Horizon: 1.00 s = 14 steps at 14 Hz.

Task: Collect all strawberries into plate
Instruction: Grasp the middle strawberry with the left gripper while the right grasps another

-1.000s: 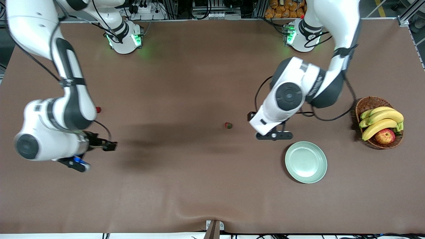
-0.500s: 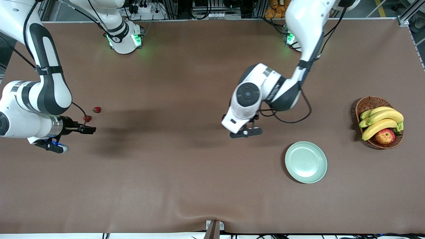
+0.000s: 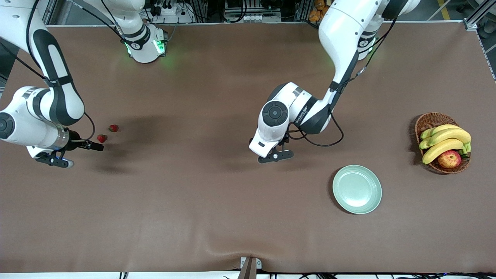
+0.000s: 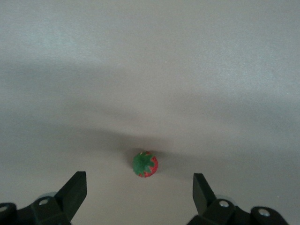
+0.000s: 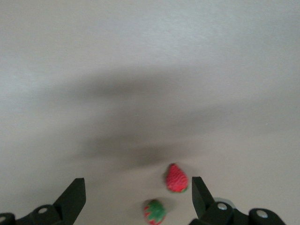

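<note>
I should grab the red-side-up strawberry by its plump body with my right gripper next, to collect the strawberry into the plate (image 3: 357,189).
Two strawberries (image 3: 113,128) (image 3: 102,138) lie close together near the right arm's end of the table. My right gripper (image 3: 95,146) hangs open just beside them. In the right wrist view one berry (image 5: 176,178) lies by one finger and the other (image 5: 154,211) between the open fingers of the gripper (image 5: 137,197). My left gripper (image 3: 276,153) is open over the table's middle, and its arm hides the third strawberry in the front view. That berry (image 4: 145,164), green cap up, shows just ahead of the left gripper (image 4: 139,190). The mint-green plate (image 3: 357,189) holds nothing.
A brown wicker basket (image 3: 430,121) with bananas (image 3: 445,139) and an apple (image 3: 449,159) stands at the left arm's end of the table, beside the plate. The brown table mat (image 3: 217,209) is wrinkled near the front edge.
My left arm swung from beside the plate to over the middle strawberry, now covering it. My right arm drew back toward its end of the table, bringing its gripper up to the two berries.
</note>
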Motion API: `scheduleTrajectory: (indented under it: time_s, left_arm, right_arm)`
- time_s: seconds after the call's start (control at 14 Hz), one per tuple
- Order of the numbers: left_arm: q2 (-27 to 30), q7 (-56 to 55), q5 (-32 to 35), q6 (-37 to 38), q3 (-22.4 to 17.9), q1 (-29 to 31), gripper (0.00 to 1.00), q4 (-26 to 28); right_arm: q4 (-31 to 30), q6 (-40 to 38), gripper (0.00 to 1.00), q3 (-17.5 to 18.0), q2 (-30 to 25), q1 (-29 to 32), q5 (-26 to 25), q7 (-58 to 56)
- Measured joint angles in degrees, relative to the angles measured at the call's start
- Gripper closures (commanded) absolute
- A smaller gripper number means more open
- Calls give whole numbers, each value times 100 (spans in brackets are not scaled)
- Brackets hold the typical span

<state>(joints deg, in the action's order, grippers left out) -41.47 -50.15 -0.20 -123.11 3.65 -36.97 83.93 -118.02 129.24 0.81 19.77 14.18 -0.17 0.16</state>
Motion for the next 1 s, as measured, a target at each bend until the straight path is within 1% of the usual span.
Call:
scheduleTrajectory:
  time_s: [0.14, 0.36, 0.57, 0.71, 0.86, 1.0]
  left_arm:
    - [-120, -102, 116, -87, -2, -44, 0, 0]
    - [-292, -119, 130, -127, -3, -86, 0, 0]
    - [-456, -262, 130, -205, -5, -153, 0, -1]
    - [-530, -330, 134, -251, -13, -196, 0, -1]
    - [-566, -342, 145, -261, -21, -204, 0, -2]
    - [-587, -354, 295, -263, -27, -204, 0, -2]
  right_arm:
    - [-195, 160, 7, 0, 0, 149, -2, -84]
    - [-350, 292, 21, 0, 2, 262, -3, -149]
    - [-637, 724, 26, 0, 35, 320, -3, -178]
    - [-742, 839, 28, 0, 91, 337, -3, -181]
    - [-756, 898, 36, 0, 158, 348, -3, -181]
    - [-762, 947, 46, 0, 227, 367, -3, -183]
